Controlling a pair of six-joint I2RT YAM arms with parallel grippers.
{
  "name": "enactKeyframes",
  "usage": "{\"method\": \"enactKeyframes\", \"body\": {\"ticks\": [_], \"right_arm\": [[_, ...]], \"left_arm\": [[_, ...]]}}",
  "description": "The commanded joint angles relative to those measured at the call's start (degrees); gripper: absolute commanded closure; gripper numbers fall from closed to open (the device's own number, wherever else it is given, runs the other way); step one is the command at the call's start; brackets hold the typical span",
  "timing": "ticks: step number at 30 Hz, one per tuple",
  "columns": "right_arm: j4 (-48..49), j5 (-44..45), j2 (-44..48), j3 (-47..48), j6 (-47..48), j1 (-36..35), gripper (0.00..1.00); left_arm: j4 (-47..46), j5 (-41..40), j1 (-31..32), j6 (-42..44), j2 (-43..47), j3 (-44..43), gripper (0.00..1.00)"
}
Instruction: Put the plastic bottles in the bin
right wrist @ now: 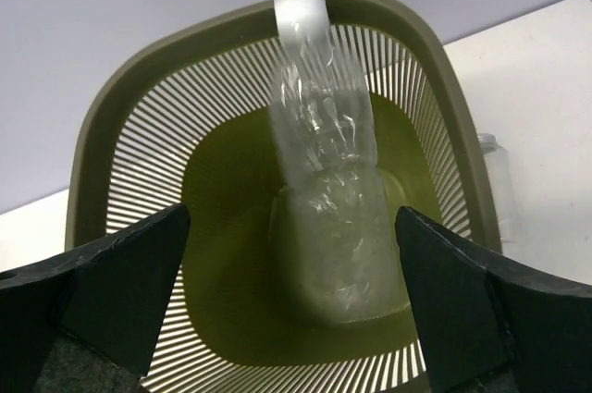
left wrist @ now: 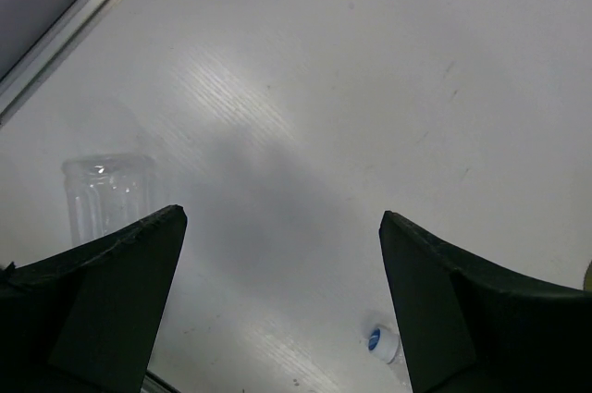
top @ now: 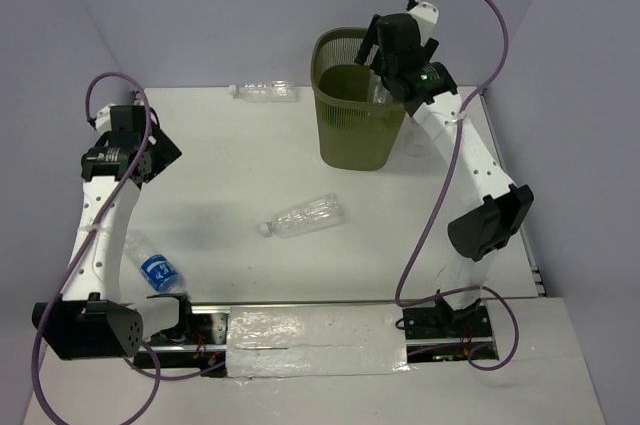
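Observation:
My left gripper picks up the blue-label bottle by its clear base end (top: 139, 248) (left wrist: 109, 196) next, so its label and neck stay free to hand over to my right gripper.
The olive-green mesh bin (top: 352, 145) stands at the back right of the table. My right gripper (top: 385, 63) hangs over its mouth, open. In the right wrist view its fingers (right wrist: 120, 273) stand wide apart, and a clear plastic bottle (right wrist: 324, 171) is falling free into the bin (right wrist: 111, 134), touching neither finger. Three more bottles lie on the table: one at the back (top: 263, 91), one in the middle (top: 303, 216), and one with a blue label (top: 157, 267) by the left arm. My left gripper (top: 160, 157) is open over bare table at the left (left wrist: 282, 217).
Another clear bottle (top: 415, 137) lies right of the bin, behind the right arm (right wrist: 498, 180). The left wrist view shows a clear bottle end (left wrist: 106, 194) and a blue-marked cap (left wrist: 382, 342). Grey walls close the back and sides.

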State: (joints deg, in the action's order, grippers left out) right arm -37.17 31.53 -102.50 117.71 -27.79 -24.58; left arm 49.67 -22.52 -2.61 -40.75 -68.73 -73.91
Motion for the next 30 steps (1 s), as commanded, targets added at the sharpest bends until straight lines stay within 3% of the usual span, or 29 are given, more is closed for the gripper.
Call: {"method": "enactKeyframes", "body": {"ticks": [1, 8, 12, 15, 23, 30], "right_arm": [[2.2, 2.5, 3.3, 0.3, -0.1, -1.1, 0.00], [0.0, -1.6, 7.3, 2.1, 1.2, -1.7, 0.00], [1.2, -4.3, 14.0, -5.2, 1.2, -2.0, 0.00], [1.8, -6.1, 17.8, -9.9, 0.6, -2.0, 0.00], [-0.4, -8.1, 21.3, -13.6, 1.3, -2.1, 0.00], [-1.6, -8.7, 21.8, -15.2, 0.7, -2.1, 0.00]], "left_arm": [[3.8, -3.7, -2.4, -3.5, 1.9, 1.5, 0.01], [8.7, -9.2, -5.4, -8.9, -1.8, 3.3, 0.01], [15.1, -14.9, -6.8, -15.5, -6.0, 4.5, 0.01], [16.3, -14.0, -9.2, -17.7, -8.8, 6.7, 0.01], [6.2, -8.4, -15.0, -14.4, -5.2, 18.7, 0.01], [0.9, -4.9, -19.4, -12.6, -8.3, 22.9, 0.01]]}}
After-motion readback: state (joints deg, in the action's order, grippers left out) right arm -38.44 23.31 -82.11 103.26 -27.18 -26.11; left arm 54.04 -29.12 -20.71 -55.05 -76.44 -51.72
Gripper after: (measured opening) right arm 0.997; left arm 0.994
